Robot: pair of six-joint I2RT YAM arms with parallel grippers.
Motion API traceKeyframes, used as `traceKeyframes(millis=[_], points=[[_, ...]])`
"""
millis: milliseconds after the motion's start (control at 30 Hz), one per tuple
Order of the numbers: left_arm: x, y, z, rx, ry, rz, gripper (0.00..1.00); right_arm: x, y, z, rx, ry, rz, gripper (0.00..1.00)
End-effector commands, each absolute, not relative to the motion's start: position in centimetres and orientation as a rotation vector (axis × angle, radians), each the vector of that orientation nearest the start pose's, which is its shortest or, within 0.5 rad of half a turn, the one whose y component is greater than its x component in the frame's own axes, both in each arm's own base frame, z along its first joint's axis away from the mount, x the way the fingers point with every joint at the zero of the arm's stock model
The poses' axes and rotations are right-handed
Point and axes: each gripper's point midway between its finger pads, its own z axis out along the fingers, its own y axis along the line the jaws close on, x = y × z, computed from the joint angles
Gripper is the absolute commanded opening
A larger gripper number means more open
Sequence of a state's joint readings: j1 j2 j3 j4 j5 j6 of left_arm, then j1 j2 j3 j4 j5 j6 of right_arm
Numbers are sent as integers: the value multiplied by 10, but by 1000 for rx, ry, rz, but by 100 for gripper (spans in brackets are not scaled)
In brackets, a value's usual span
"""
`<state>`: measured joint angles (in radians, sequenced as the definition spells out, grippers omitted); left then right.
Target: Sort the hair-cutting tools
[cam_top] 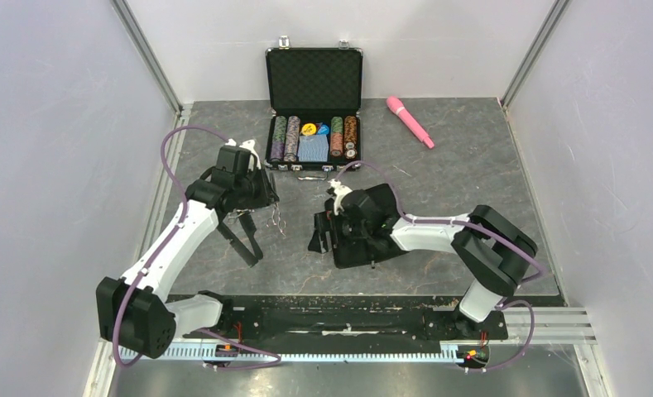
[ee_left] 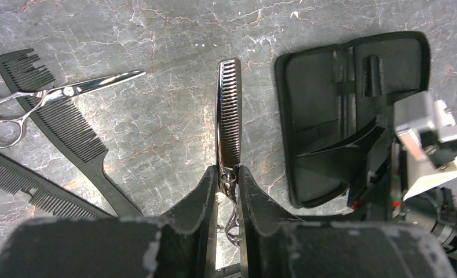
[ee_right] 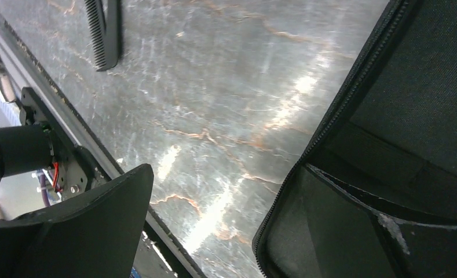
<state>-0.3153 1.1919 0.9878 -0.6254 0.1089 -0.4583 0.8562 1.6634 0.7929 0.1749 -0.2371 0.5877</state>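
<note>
My right gripper reaches the silver thinning scissors [ee_left: 228,116] and grabs their handles next, leaving the toothed blade free to insert into the black pouch.
My left gripper [ee_left: 228,169] is shut on silver thinning scissors [ee_left: 228,116] at their pivot, toothed blade pointing out past the fingertips; they also show in the top view [cam_top: 275,217] below the left gripper [cam_top: 261,203]. A second pair of silver scissors [ee_left: 52,95] lies across one of two black combs [ee_left: 69,130], with the other comb [ee_left: 23,179] beside it. The combs also show in the top view [cam_top: 244,240]. My right gripper [ee_right: 231,231] is open at the edge of the open black pouch [ee_right: 399,116], also seen in the left wrist view [ee_left: 353,116].
An open black case of poker chips [cam_top: 314,107] stands at the back, with a pink wand [cam_top: 410,121] to its right. A black rail [cam_top: 348,318] runs along the near table edge. Grey walls enclose the left, right and back sides.
</note>
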Motion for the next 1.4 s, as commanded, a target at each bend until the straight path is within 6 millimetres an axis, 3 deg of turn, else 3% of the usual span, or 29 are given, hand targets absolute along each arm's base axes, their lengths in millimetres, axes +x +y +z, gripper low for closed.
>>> traceKeyframes(millis=[0,100,200,300,533,767,967,1167,1367], points=[[293,-137,178,-118,2376,-528,2,218,376,62,-528,2379,1015,98],[293,-139,177,-144,2377,-548,2,226,374,82,-556,2281,976,98],[295,-143,179,-217,2374,-584,2,231,367,119,-539,2114,988,98],[298,-152,184,-350,2336,-682,2,225,360,142,-518,2008,1048,98],[297,-200,202,-561,2257,-1037,2,202,358,169,-484,1833,1142,98],[284,-238,223,-602,2209,-1210,2,213,351,172,-381,1786,1063,95],[276,-252,227,-602,2196,-1230,2,219,352,186,-357,1728,1064,77],[271,-260,233,-575,2178,-1233,2,222,345,190,-308,1708,1056,36],[268,-263,230,-563,2192,-1230,2,223,335,196,-271,1674,1049,25]])
